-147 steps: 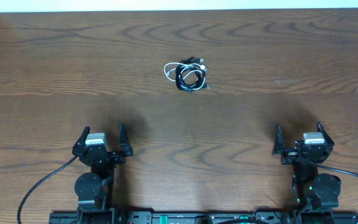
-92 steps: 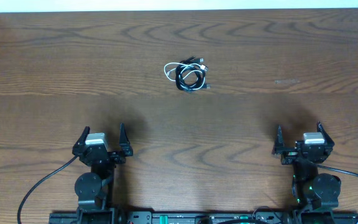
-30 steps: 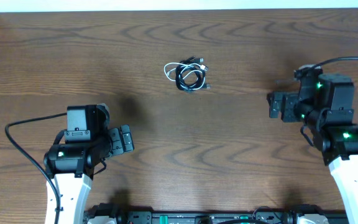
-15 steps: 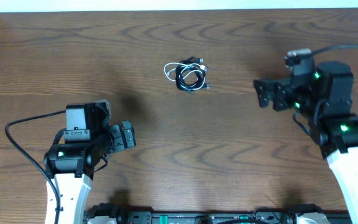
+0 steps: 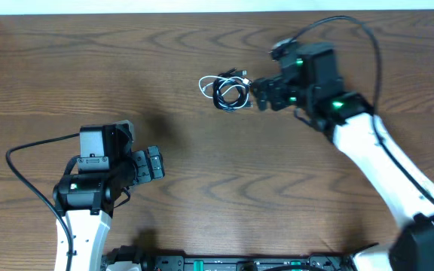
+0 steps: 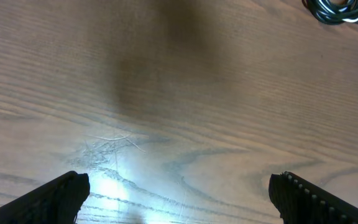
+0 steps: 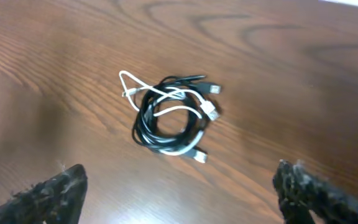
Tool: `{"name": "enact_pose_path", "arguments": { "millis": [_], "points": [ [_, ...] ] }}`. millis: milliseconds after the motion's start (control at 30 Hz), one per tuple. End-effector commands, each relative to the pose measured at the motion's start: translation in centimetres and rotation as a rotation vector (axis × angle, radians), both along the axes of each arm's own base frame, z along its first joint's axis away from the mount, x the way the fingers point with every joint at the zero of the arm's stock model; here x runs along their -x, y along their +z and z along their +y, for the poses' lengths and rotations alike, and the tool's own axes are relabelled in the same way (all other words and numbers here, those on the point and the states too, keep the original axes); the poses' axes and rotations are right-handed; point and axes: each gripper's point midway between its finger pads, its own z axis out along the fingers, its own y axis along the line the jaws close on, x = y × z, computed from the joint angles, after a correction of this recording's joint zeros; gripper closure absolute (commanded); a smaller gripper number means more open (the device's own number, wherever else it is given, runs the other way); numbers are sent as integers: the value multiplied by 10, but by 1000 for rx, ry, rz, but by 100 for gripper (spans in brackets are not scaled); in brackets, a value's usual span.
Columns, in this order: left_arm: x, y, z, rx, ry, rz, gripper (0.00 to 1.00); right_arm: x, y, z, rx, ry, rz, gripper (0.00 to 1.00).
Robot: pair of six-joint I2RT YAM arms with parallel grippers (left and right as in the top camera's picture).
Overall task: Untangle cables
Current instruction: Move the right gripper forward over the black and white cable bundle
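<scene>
My right gripper is to grab the black cord at the coil's edge [image 5: 218, 97] [image 7: 145, 129] next. This leaves the coil's other side free for my left gripper to take hold of.
The cables [image 5: 228, 92] lie as one small bundle on the far middle of the wooden table: a black cord and a white cord coiled through each other, plug ends sticking out. In the right wrist view the cables [image 7: 169, 118] sit ahead of my right gripper [image 7: 179, 179], which is open with only bare wood between its fingers. From overhead, my right gripper [image 5: 261, 95] is just right of the bundle, apart from it. My left gripper [image 5: 153, 163] hovers open over the near left; its camera catches the cables [image 6: 339, 9] at the top right corner, far from the left gripper [image 6: 179, 186].
The brown wood table [image 5: 217, 196] ends at a pale wall strip along the far edge. My right arm [image 5: 368, 150] stretches diagonally from the near right. A black wire [image 5: 29, 154] loops off the left arm.
My right arm has swung left and forward, bringing its gripper from the right side to just beside the cable bundle. The left arm has tipped its gripper down. The cables lie as before.
</scene>
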Motion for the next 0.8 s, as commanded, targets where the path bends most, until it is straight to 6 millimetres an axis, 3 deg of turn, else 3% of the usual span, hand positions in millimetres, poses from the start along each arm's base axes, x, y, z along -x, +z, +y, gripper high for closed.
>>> {"name": "enact_pose_path", "arguments": {
  "millis": [0, 167, 367, 567, 767],
  "points": [
    [-4, 8, -1, 15, 8, -21, 2, -10, -23, 15, -29, -74, 60, 11],
    [-4, 8, -1, 15, 8, -21, 2, -21, -75, 28, -4, -199, 125, 22],
    [-4, 8, -1, 15, 8, -21, 2, -29, -117, 49, -4, -236, 139, 31],
    [-4, 10, -10, 61, -17, -22, 2, -36, -144, 54, -7, -320, 136, 32],
    [-4, 9, -10, 60, -17, -22, 2, -46, -154, 51, -52, -420, 122, 33]
  ]
}}
